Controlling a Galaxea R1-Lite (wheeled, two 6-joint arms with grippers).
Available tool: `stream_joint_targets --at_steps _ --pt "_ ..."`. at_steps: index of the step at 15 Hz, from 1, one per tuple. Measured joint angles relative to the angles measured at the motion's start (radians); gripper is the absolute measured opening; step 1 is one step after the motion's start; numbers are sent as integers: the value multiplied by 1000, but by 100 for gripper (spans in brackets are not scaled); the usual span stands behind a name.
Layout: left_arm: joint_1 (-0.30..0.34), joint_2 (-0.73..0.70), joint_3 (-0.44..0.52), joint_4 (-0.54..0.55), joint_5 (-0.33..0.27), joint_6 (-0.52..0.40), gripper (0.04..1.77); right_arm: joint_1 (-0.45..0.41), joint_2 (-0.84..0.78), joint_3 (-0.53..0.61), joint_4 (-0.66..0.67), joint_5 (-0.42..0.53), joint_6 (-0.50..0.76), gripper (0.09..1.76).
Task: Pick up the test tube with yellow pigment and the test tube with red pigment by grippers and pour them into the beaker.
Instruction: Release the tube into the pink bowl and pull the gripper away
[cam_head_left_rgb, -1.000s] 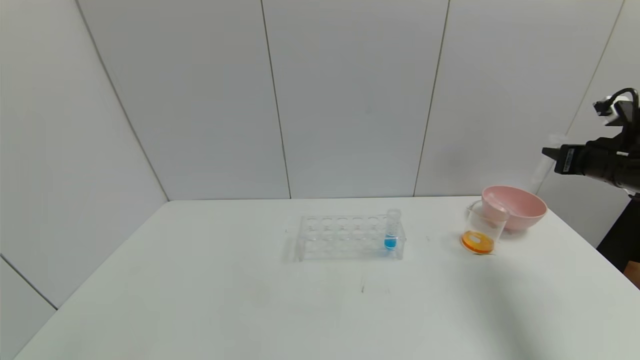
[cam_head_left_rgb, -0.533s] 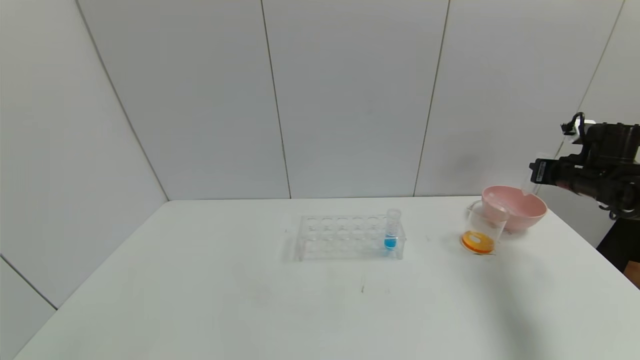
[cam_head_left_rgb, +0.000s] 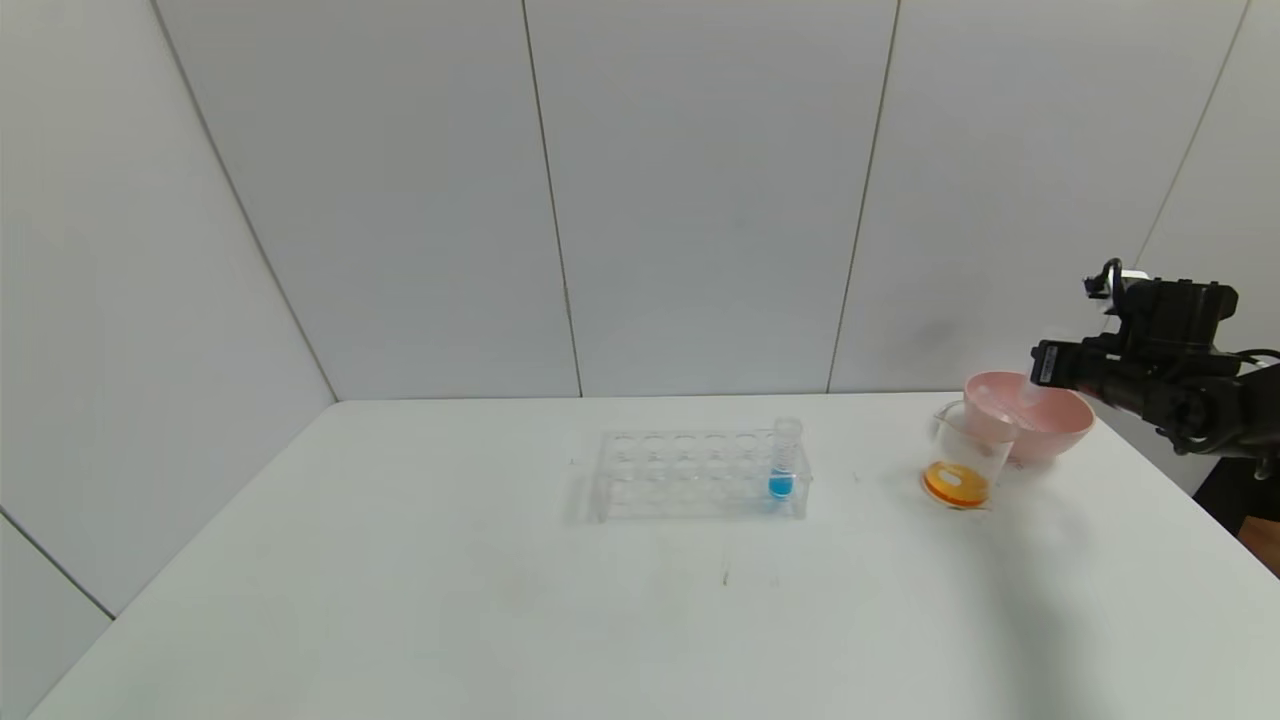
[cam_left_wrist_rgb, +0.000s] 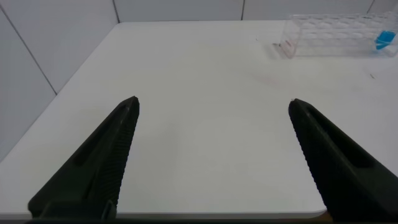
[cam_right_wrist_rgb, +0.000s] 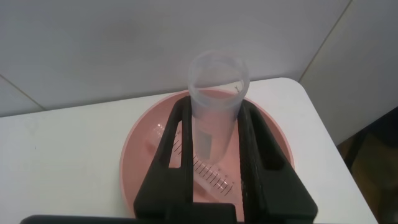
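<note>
The lower end of the clear tube points down inside the pink bowl's rim, so the robot's right gripper needs to let go of the tube.
My right gripper (cam_head_left_rgb: 1040, 368) hangs over the pink bowl (cam_head_left_rgb: 1070, 428), shut on a clear test tube (cam_right_wrist_rgb: 214, 81). That tube shows no colour inside, so I cannot tell whether it is the yellow or the red one. It points down into the bowl (cam_right_wrist_rgb: 134, 155). A second clear tube (cam_right_wrist_rgb: 214, 180) with printed marks lies flat in the bowl. The beaker (cam_head_left_rgb: 968, 445) stands just left of the bowl with orange liquid at its bottom. My left gripper (cam_left_wrist_rgb: 212, 102) is open above bare table near the front edge.
A clear tube rack (cam_head_left_rgb: 690, 472) stands mid-table with a blue-liquid tube (cam_head_left_rgb: 783, 462) in its right end; the left wrist view shows the rack (cam_left_wrist_rgb: 336, 34) far off. The table's back edge lies close behind the bowl.
My right gripper has come down and to the left with the tube, from high beside the wall to just over the pink bowl. Nothing else has moved.
</note>
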Motion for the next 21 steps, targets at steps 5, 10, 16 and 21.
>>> stream_joint_targets --at_steps 5,10,16,21 --pt "0 0 0 0 0 0 172 1 3 -2 -2 1 0 49" --pt "0 0 0 0 0 0 172 1 0 -5 10 3 1 62" --pt "0 0 0 0 0 0 172 2 -8 -5 -2 2 2 121" --pt "0 0 0 0 0 0 172 45 -49 10 17 1 17 144"
